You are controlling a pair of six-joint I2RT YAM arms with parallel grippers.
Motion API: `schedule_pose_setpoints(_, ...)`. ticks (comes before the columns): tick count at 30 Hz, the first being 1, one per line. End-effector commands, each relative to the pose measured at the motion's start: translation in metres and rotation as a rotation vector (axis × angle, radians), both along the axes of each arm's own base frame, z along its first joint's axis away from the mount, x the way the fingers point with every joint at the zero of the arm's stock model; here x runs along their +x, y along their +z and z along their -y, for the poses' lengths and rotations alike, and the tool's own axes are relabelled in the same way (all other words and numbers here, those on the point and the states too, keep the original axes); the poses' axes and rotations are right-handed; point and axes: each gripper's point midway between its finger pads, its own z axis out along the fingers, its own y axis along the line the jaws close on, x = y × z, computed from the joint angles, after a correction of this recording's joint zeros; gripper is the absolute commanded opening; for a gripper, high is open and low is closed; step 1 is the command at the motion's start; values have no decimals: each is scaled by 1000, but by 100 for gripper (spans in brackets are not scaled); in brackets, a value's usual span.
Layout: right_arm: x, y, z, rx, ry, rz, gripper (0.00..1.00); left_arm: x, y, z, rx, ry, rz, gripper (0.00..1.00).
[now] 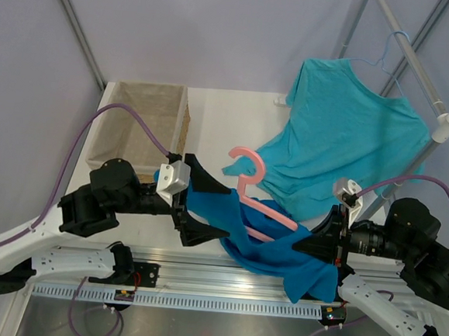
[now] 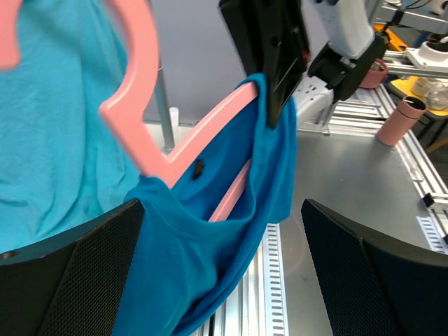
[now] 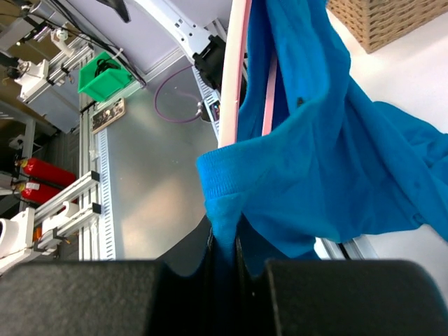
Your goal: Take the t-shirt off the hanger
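The hanger's arms need to be free to slip from the t-shirt, so I should next grab the pink hanger by its neck below the hook (image 1: 242,188) (image 2: 135,136) with my left gripper.
The deep-blue t-shirt (image 1: 279,259) hangs half off the pink hanger (image 1: 260,188) above the table's near edge. My left gripper (image 1: 227,212) is open, its jaws wide on either side of a fold of the t-shirt (image 2: 203,259), which drapes against the left finger (image 2: 77,280). The hanger's neck and arm (image 2: 140,105) rise just beyond. My right gripper (image 1: 297,248) is shut on the t-shirt's ribbed edge (image 3: 231,175), pinched between its jaws (image 3: 224,241) next to the hanger's arm (image 3: 234,70). It also shows in the left wrist view (image 2: 273,77).
A teal t-shirt (image 1: 345,123) hangs on a light-blue wire hanger (image 1: 389,56) from the rack's rail (image 1: 419,66) at back right. A wicker basket (image 1: 142,123) stands at back left. A metal rail (image 1: 223,281) runs along the near edge.
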Motion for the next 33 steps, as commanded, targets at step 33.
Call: schedule_pose_setpoints(33, -23, 35, -17, 212, 218, 138, 0, -36, 87, 9, -199, -221, -6, 78)
